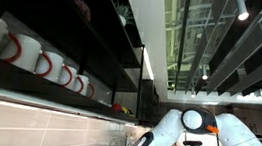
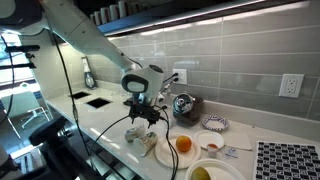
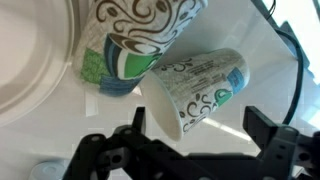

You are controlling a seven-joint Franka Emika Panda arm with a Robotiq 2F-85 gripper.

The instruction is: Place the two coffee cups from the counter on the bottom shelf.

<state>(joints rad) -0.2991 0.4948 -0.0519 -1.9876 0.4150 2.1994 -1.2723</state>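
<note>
It isn't time to close on the nearer cup yet: its rim is between my gripper's fingers in the wrist view, but my gripper should move about 4 cm to the left and about 1 cm back toward my base first.
Two white coffee cups with teal-green marks lie together on the counter. In the wrist view one cup (image 3: 205, 88) lies on its side with its open rim toward me, and the other cup (image 3: 140, 40) lies above it. My gripper (image 3: 200, 125) is open, with a finger on each side of the nearer cup's rim and not touching it. In an exterior view the gripper (image 2: 144, 113) hangs just above the cups (image 2: 140, 137). The bottom shelf (image 1: 29, 83) is a long black board with a lit underside.
White mugs with red handles (image 1: 18, 49) stand on the bottom shelf. On the counter are a plate with an orange (image 2: 182, 145), a patterned bowl (image 2: 213, 123), a dark jar with a metal lid (image 2: 183, 105), a sink (image 2: 97, 100) and a patterned mat (image 2: 290, 160). A white plate (image 3: 30, 50) lies beside the cups.
</note>
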